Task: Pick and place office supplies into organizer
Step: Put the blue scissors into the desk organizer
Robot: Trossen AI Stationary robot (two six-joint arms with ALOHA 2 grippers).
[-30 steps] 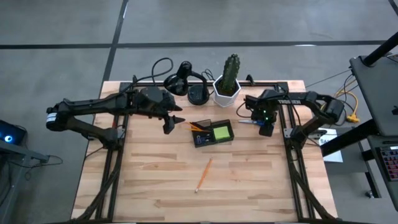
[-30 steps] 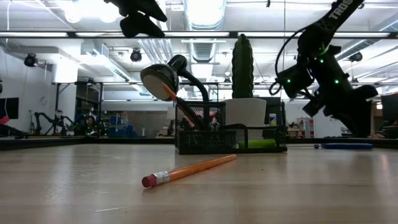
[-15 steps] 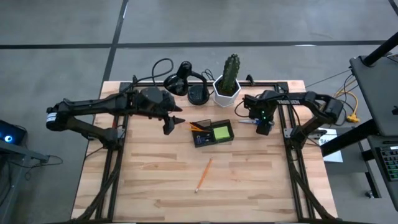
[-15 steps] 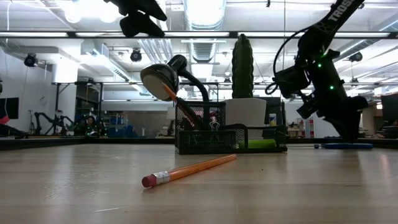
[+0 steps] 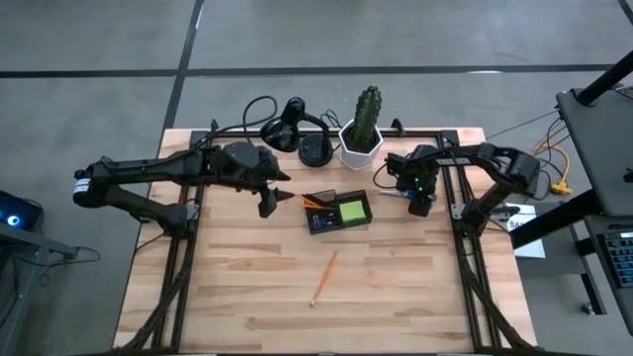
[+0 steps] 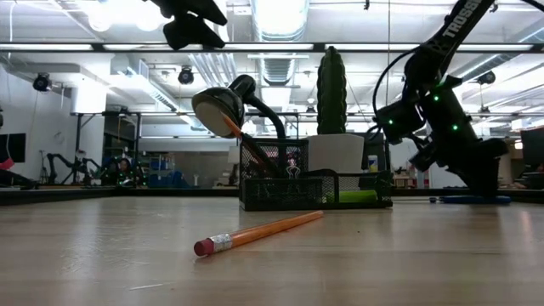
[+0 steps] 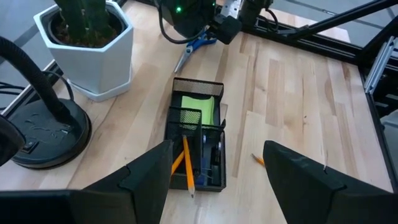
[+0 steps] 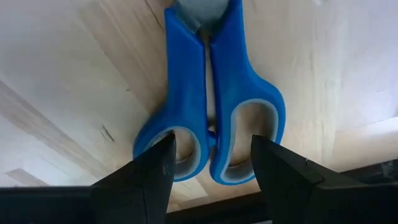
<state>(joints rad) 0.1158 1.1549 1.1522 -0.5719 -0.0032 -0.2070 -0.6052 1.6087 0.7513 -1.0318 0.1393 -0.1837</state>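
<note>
My right gripper grabs the scissors by their blue handle loops, where these meet (image 8: 211, 138), next, to place the scissors into the organizer.
The blue-handled scissors (image 8: 208, 93) lie flat on the table to the right of the organizer, and their blades show in the high view (image 5: 394, 194). My right gripper (image 8: 211, 168) points down over them. It is open, with one finger over each of the two handle loops. The black mesh organizer (image 5: 338, 212) holds a lime-green sticky pad (image 5: 352, 209) and orange pencils (image 5: 315, 201). Another orange pencil (image 5: 323, 277) lies loose on the table, nearer the front edge. My left gripper (image 5: 273, 194) hangs open and holds nothing, high above the table to the left of the organizer.
A black desk lamp (image 5: 293, 127) and a cactus in a white hexagonal pot (image 5: 362, 138) stand at the far edge behind the organizer. Cables run along that far edge. Bare wood (image 5: 237, 297) lies around the loose pencil.
My right gripper has sunk a little toward the scissors and tipped slightly. The left arm, the organizer and the loose pencil have stayed where they were.
</note>
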